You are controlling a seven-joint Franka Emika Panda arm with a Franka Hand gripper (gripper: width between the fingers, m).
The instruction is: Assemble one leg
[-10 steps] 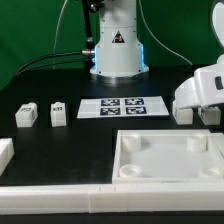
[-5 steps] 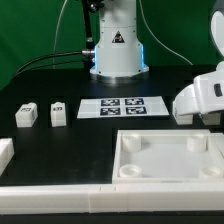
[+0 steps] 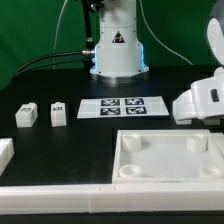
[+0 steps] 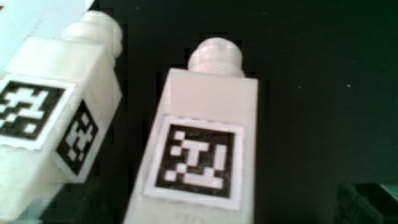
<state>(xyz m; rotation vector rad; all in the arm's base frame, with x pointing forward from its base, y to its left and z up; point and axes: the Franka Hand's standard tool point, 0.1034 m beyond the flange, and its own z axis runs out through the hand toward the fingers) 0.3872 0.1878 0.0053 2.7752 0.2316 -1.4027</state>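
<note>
The nearer marked white leg has my gripper's fingers reaching down on either side of it, so my gripper should close. Closing now would hold the leg.
In the wrist view two white legs lie side by side, each with a black-and-white marker: one leg [image 4: 199,130] sits right under the camera, the other leg [image 4: 57,100] lies beside it. My gripper [image 4: 199,216] hangs over the nearer leg and holds nothing; one dark fingertip [image 4: 377,196] shows well off that leg's side. In the exterior view my gripper [image 3: 200,110] is at the right edge behind the tray-like piece [image 3: 128,172] and hides those legs. Two more legs [image 3: 26,113] [image 3: 58,112] stand at the exterior view's left.
The marker board [image 3: 122,106] lies mid-table before the arm's base [image 3: 116,55]. A long white bar [image 3: 60,178] runs along the front edge, and a small white block [image 3: 5,152] sits at the far left.
In the exterior view the gripper's hand has moved a little downward. The parts on the table have not moved.
</note>
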